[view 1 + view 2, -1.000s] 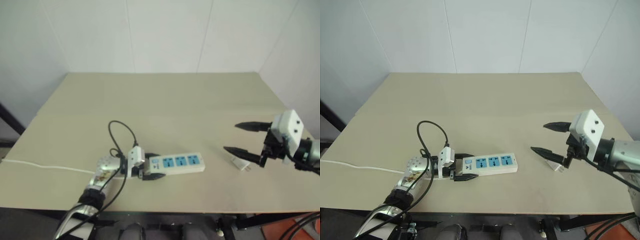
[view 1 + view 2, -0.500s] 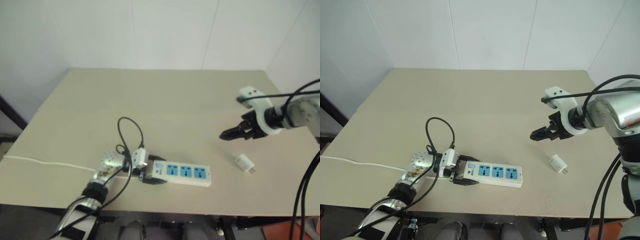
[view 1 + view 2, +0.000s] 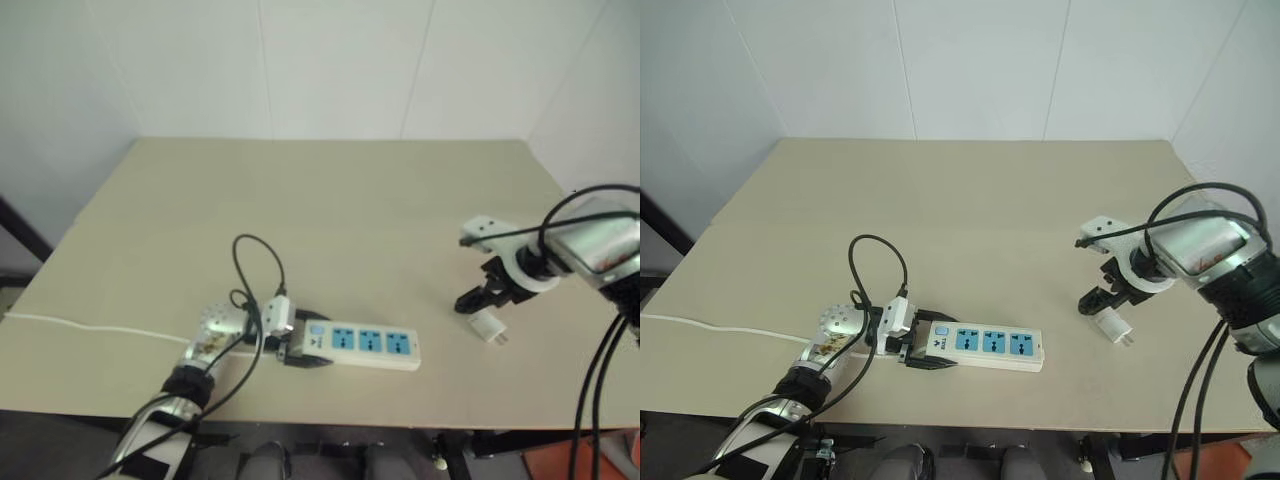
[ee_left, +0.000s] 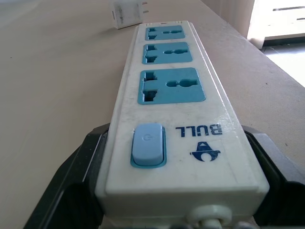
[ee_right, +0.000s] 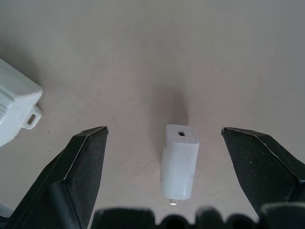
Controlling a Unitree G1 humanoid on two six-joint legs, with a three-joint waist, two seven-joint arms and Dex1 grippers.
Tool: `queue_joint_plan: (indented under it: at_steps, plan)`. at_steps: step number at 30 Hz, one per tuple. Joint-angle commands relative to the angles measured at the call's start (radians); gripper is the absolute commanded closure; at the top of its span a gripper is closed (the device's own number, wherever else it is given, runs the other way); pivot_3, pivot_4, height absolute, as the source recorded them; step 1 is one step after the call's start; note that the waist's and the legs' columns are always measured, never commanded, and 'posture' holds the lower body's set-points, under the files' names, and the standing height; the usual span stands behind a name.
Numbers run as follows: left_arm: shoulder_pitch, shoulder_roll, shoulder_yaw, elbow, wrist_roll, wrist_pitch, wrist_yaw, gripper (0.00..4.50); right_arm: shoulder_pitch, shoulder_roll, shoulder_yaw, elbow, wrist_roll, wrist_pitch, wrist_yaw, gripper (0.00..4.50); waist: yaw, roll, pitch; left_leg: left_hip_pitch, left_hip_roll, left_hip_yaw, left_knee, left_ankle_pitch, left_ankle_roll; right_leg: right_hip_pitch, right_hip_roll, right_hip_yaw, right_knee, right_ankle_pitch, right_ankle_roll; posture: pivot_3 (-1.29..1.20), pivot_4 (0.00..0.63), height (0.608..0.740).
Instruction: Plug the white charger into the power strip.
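The right gripper next needs to grab the white charger by its white body (image 3: 486,324) (image 5: 179,164), so that the charger's metal pins stay free to go into the power strip.
The power strip (image 3: 985,343), a long white bar with three blue sockets, lies near the table's front edge. My left gripper (image 3: 925,350) is shut on its switch end, and in the left wrist view a black finger (image 4: 88,162) presses each side of the strip (image 4: 171,90). The white charger (image 3: 1112,325) lies on its side on the table, to the right of the strip. My right gripper (image 5: 163,129) points down over it, open, with the charger (image 5: 180,162) lying between its fingers and untouched by them.
A thin white cord (image 3: 720,328) runs from the strip off the table's left side. A black cable loop (image 3: 875,260) arches over my left wrist. The beige table (image 3: 970,200) stretches back to white walls; its front edge is just below the strip.
My right gripper has swung from pointing level across the table to pointing down, and has sunk over the charger. The left gripper has turned the strip a little, swinging its right end toward the table's front edge.
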Motion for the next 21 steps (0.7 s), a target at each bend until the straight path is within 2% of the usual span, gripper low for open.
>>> queue_joint_plan:
  at_steps: [1,21]
  plan:
    - [0.034,0.004,-0.034,0.028,0.051,0.034,0.021,1.16,0.006,0.001,-0.001,0.025,-0.05,-0.04,0.031,0.0,-0.001,0.001,0.0,0.0,0.0,0.0,0.0,0.0,0.0,0.0,0.0,0.0,0.0,0.0,0.0,0.0,0.15,0.74]
    - [0.059,0.02,-0.048,-0.001,0.058,0.078,0.035,1.16,0.107,0.095,0.0,0.104,-0.18,-0.099,0.084,0.0,-0.005,0.001,-0.001,0.001,0.0,0.0,0.0,0.0,0.0,0.001,0.0,0.0,0.001,0.0,-0.001,0.0,0.15,0.74]
